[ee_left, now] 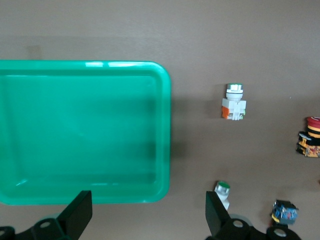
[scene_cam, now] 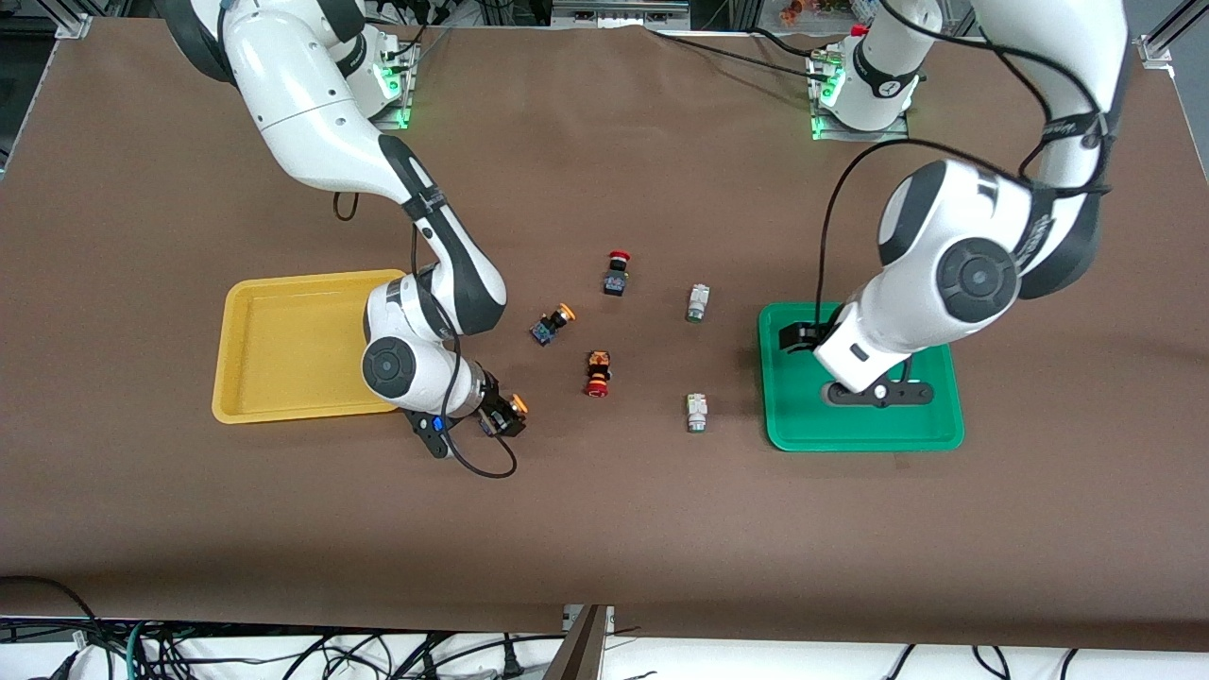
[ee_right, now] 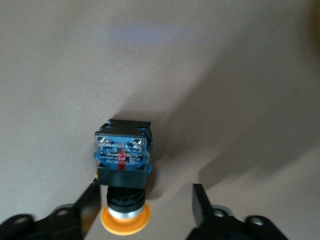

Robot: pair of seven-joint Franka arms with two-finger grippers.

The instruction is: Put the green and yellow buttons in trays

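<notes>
The left gripper will next grab the green-tipped button by its white body (scene_cam: pixel 697 310), so the green cap stays free on the way to the green tray (scene_cam: pixel 859 434).
My right gripper (scene_cam: pixel 503 417) is low at the table beside the yellow tray (scene_cam: pixel 283 345), open around a dark-bodied, yellow-capped button (scene_cam: pixel 517 405). In the right wrist view this button (ee_right: pixel 122 165) lies between the fingers, close to one of them. A second yellow-capped button (scene_cam: pixel 553 325) lies mid-table. Two white, green-tipped buttons (scene_cam: pixel 697 302) (scene_cam: pixel 696 413) lie beside the green tray (scene_cam: pixel 859 434). My left gripper (scene_cam: pixel 878 392) is open and empty over the green tray (ee_left: pixel 85 130). The left wrist view shows both white buttons (ee_left: pixel 234 102) (ee_left: pixel 223 191).
A red-capped black button (scene_cam: pixel 617 272) and a red-capped orange-and-black button (scene_cam: pixel 597 373) lie mid-table among the others. Both trays hold nothing. A cable loops from the right gripper back up along its arm.
</notes>
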